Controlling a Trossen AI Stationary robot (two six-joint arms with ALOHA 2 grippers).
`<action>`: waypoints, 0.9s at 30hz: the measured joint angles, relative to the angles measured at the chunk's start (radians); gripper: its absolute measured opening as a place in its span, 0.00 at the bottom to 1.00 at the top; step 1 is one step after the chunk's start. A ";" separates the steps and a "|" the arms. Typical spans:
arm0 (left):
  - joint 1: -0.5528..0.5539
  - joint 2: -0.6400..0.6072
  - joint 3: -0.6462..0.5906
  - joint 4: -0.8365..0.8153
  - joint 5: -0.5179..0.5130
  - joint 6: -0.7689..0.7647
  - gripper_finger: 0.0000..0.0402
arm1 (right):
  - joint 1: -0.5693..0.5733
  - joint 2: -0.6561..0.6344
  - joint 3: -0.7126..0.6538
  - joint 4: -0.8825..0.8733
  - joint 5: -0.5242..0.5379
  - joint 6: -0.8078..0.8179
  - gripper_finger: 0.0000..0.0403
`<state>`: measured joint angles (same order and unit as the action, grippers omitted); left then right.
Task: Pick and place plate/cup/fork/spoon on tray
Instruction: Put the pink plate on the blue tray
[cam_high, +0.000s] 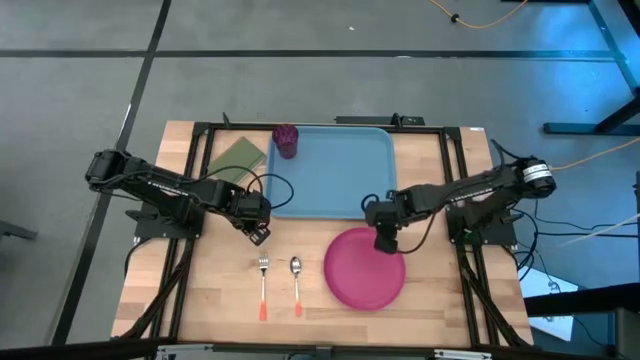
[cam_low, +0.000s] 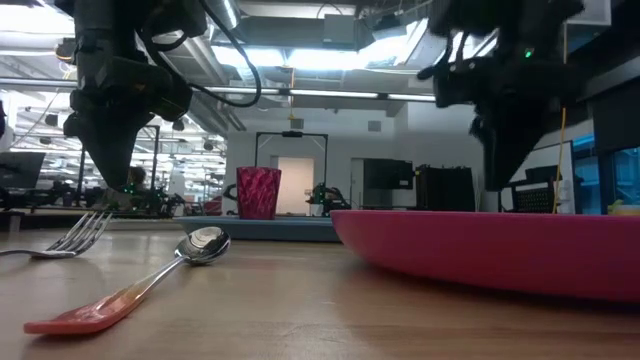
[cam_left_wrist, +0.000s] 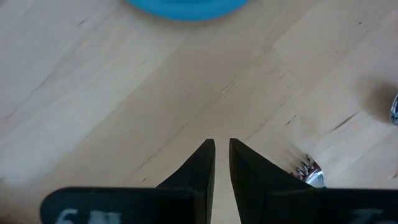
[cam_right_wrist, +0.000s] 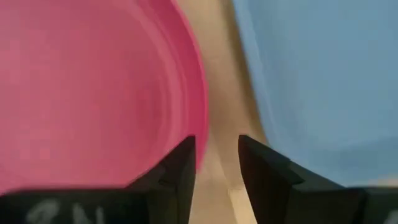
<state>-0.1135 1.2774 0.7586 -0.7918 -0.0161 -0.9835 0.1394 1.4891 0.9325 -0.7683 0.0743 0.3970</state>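
Observation:
I should next pick up the pink plate by its rim with my right gripper, so that I can set the pink plate on the light blue tray.
The pink plate lies flat on the table at the near right. The fork and the spoon lie side by side to its left, handles toward the near edge. The dark red cup stands upright in the far left corner of the light blue tray. My left gripper is partly open and empty, just beyond the fork's tines. My right gripper is a little open at the plate's far rim. One finger is over the rim, the other over the bare strip between plate and tray. My right gripper points down at the plate's far rim, one finger over the rim. Whether it touches the plate, I cannot tell. The plate lies flat on the table.
An olive-green pad lies left of the tray. A black frame runs around the far part of the table. Bare wood shows between the tray's near edge and the cutlery.

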 joint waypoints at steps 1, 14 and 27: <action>0.000 0.000 0.000 0.000 0.000 0.000 0.10 | -0.013 0.000 -0.014 0.030 -0.021 -0.015 0.31; 0.000 0.000 0.000 0.000 0.009 0.000 0.10 | -0.071 0.000 -0.134 0.212 -0.103 -0.035 0.31; 0.000 0.000 0.000 0.000 -0.003 0.000 0.10 | -0.070 0.000 -0.192 0.281 -0.104 -0.009 0.27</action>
<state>-0.1139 1.2774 0.7586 -0.7918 -0.0193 -0.9833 0.0690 1.4891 0.7403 -0.4877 -0.0298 0.3882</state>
